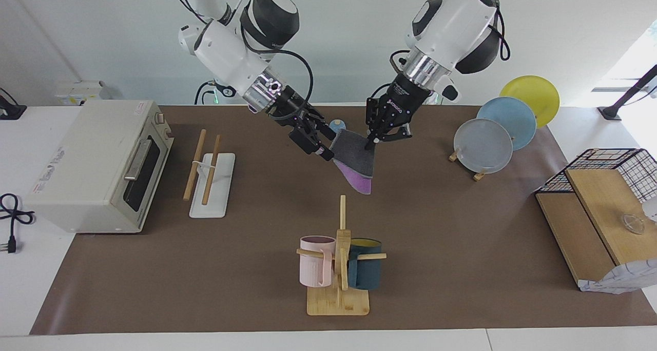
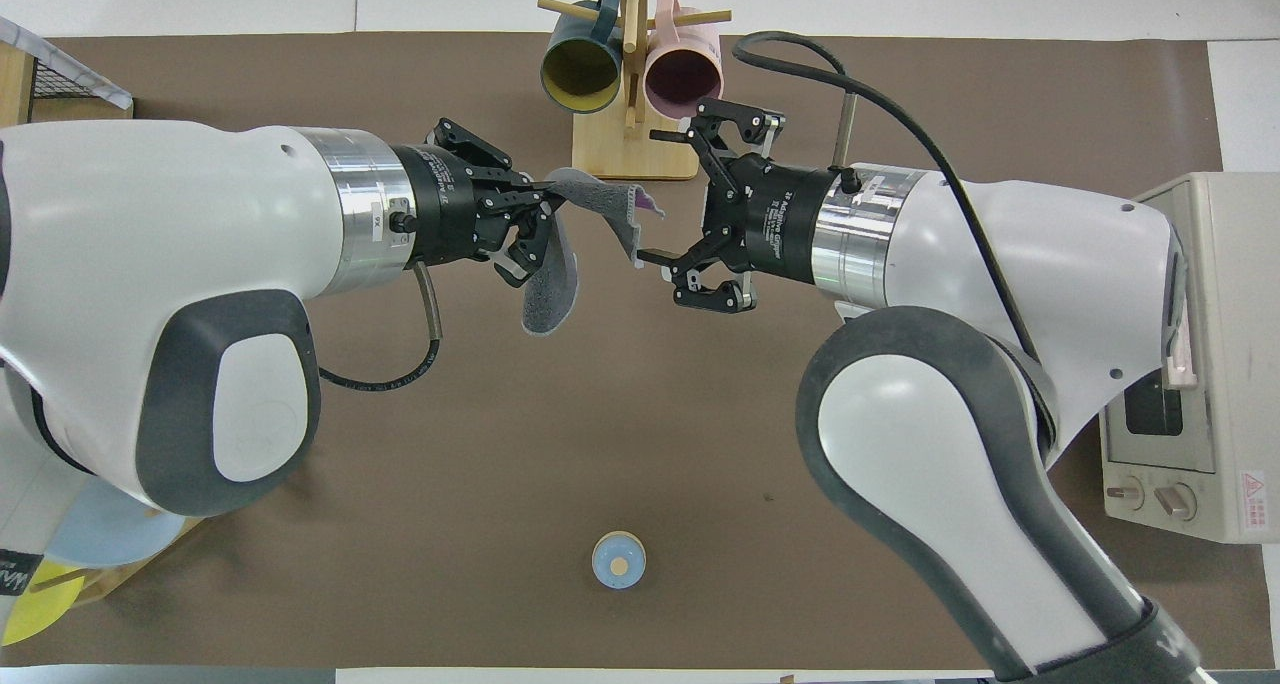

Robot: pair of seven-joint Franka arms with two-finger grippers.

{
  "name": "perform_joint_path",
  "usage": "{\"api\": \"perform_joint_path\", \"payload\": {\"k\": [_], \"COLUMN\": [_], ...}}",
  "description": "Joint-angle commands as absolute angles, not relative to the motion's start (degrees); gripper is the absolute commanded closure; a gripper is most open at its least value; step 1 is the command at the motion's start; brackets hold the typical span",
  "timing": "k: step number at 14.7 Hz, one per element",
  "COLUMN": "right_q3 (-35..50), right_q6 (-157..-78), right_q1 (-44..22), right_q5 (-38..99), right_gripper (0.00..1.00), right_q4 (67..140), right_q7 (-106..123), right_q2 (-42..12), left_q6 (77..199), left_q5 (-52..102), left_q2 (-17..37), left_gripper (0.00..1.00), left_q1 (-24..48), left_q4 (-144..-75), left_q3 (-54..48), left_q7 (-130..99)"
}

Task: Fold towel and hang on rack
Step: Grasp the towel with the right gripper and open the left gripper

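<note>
I will grab the towel's free edge that sticks out with my right gripper next, because one grey end of the towel hangs loose from my left gripper.
The towel (image 1: 356, 156) hangs in the air over the middle of the table, dark grey face showing and a purple fold at its lower end. In the overhead view the towel (image 2: 595, 192) spans the gap between both grippers. My left gripper (image 1: 371, 143) is shut on one upper corner, also seen from above (image 2: 545, 204). My right gripper (image 1: 328, 143) is open, its jaws wide around the towel's other edge (image 2: 650, 196), one fingertip (image 2: 648, 257) at the cloth. The rack (image 1: 205, 169) stands on its white base beside the toaster oven, away from both grippers.
A toaster oven (image 1: 97, 161) sits at the right arm's end. A mug tree (image 1: 339, 258) with pink and teal mugs stands farther from the robots than the towel. Plates on a stand (image 1: 493, 135) and a wire basket with wooden boards (image 1: 600, 197) are at the left arm's end. A small blue round thing (image 2: 619, 560) lies near the robots.
</note>
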State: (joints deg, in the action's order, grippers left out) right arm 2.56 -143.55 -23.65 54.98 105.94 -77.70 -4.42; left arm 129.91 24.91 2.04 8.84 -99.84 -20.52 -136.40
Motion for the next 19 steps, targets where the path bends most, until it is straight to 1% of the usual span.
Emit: {"api": "perform_joint_path", "payload": {"k": [1,3,5,6,7,9,10,11,12,13,17,18,19], "right_q3": [3.16,3.25,3.25,3.25,3.25,3.25,3.25,3.25,3.25,3.25,3.25,3.25,3.16], "right_q6": [-147.55,-151.33,-152.14,-152.05,-151.96,-151.96,-151.96,-151.96,-151.96,-151.96,-151.52,-151.26,-150.56], "right_q1": [-24.86,-27.50,-28.82,-28.57,-28.30,-28.21,-28.21,-28.21,-28.13,-28.04,-27.77,-27.77,-27.77], "right_q5": [56.25,56.34,56.25,56.25,56.25,56.25,56.25,56.25,56.25,56.25,56.08,56.07,55.99], "right_gripper": [0.10,0.14,0.17,0.22,0.28,0.50,0.65,0.77,0.93,1.00,1.00,1.00,1.00], "right_q4": [103.98,103.62,103.18,103.10,102.83,102.74,102.74,102.74,102.74,102.66,101.08,100.99,100.99], "right_q7": [-76.73,-76.82,-76.82,-76.73,-76.73,-76.73,-76.64,-76.64,-76.64,-76.64,-76.47,-75.68,-75.33], "right_q2": [-6.76,-7.99,-8.52,-8.61,-8.61,-8.61,-8.61,-8.61,-8.61,-8.70,-9.32,-9.32,-9.32], "left_q6": [131.13,131.13,131.13,131.05,131.04,130.96,130.96,130.96,130.96,130.87,130.96,131.13,131.13], "left_q5": [26.28,26.28,26.28,26.28,26.28,26.28,26.28,26.28,26.28,26.28,26.10,26.10,26.02], "left_q2": [0.09,0.09,0.09,0.09,0.09,0.00,0.00,0.00,0.00,0.00,-0.44,-0.53,-0.79], "left_gripper": [1.00,1.00,1.00,1.00,1.00,1.00,1.00,1.00,1.00,1.00,1.00,0.70,0.01], "left_q1": [9.05,9.05,9.05,9.05,9.05,9.05,9.05,9.05,9.05,9.05,9.40,9.49,9.58], "left_q4": [-102.04,-102.04,-102.04,-102.04,-102.04,-102.04,-102.04,-102.04,-102.04,-102.04,-102.65,-103.09,-103.44], "left_q3": [-19.95,-19.95,-19.86,-19.95,-19.86,-19.86,-19.86,-19.86,-19.86,-19.86,-19.86,-19.86,-19.95], "left_q7": [-137.20,-137.20,-137.55,-137.55,-137.55,-137.72,-137.72,-137.72,-137.72,-137.72,-137.20,-137.02,-136.76]}}
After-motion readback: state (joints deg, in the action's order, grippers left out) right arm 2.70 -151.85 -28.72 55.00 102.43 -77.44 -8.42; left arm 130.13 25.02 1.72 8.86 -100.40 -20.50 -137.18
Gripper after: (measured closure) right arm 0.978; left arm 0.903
